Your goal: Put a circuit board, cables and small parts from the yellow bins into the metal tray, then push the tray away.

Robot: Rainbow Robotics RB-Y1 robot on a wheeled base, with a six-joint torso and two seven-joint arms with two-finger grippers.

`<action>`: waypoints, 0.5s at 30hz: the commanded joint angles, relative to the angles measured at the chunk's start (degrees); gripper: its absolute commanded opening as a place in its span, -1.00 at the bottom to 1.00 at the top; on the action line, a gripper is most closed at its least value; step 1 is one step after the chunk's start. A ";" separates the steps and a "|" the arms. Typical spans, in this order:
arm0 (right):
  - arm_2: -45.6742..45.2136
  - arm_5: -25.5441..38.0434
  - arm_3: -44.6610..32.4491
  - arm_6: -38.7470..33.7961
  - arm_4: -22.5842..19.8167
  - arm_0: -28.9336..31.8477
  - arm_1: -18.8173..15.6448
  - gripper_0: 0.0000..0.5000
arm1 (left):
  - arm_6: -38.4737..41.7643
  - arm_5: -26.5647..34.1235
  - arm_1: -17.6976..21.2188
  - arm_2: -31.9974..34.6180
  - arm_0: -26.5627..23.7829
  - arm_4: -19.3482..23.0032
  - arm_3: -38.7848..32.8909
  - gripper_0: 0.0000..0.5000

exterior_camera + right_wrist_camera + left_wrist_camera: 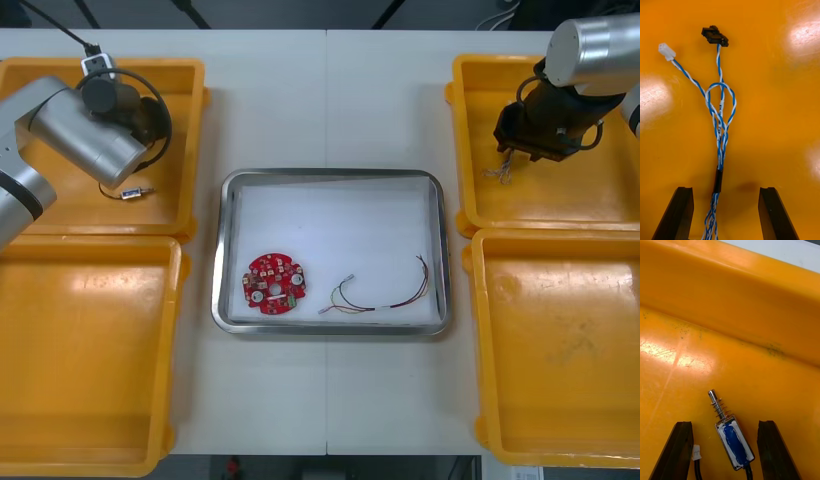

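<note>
The right gripper grips the cable near the black-wrapped middle next, since the cable is long and slack with plugs trailing at its end (715, 36).
In the right wrist view my right gripper (727, 212) is open low over the floor of the far right yellow bin (470, 120). A twisted blue and white cable (720, 123) runs up between its fingers (677, 213) to a black plug and a white plug. From the front, that gripper (512, 142) hangs above the cable (497, 172). My left gripper (724, 450) is open in the far left yellow bin (190, 110), with a small metal part (733, 438) with a blue body between its fingers. The metal tray (228, 250) holds a red circuit board (275, 284) and a red and yellow cable (385, 295).
A black cable (150, 105) loops in the far left bin under my left arm (85, 130), and the small metal part (133, 193) lies at its end. The two near yellow bins (90, 350) (560, 350) show bare floors. The bin wall (733, 311) rises just beyond the small part.
</note>
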 commanded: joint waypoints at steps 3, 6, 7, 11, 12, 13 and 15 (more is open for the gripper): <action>0.11 -1.09 -0.21 -0.48 0.27 -1.84 0.96 1.00 | 0.71 1.11 -0.63 -2.22 -2.91 -1.13 -0.18 1.00; 0.11 -2.32 -0.21 -0.48 0.27 -1.05 1.04 1.00 | 1.06 1.11 -0.63 -2.83 -2.91 -2.01 0.35 0.94; 0.11 -2.94 -0.21 -0.48 0.27 -0.88 1.04 1.00 | 1.15 1.11 -0.63 -2.83 -2.91 -2.09 0.35 0.74; 0.11 -3.29 -0.21 -0.39 0.27 -0.35 1.04 1.00 | 1.24 1.11 -0.71 -2.83 -2.82 -2.09 0.44 -0.24; 0.11 -3.29 -0.21 -0.39 0.18 -0.26 1.04 1.00 | 1.24 1.11 -0.71 -2.83 -2.91 -2.09 0.44 -0.57; 0.11 -3.29 -0.21 -0.39 0.18 -0.17 1.04 1.00 | 1.24 1.11 -0.63 -2.83 -2.91 -2.09 0.44 -0.90; 0.11 -3.29 -0.21 -0.31 0.00 0.00 1.04 1.00 | 1.06 1.11 -0.71 -2.83 -2.82 -2.18 0.44 -1.00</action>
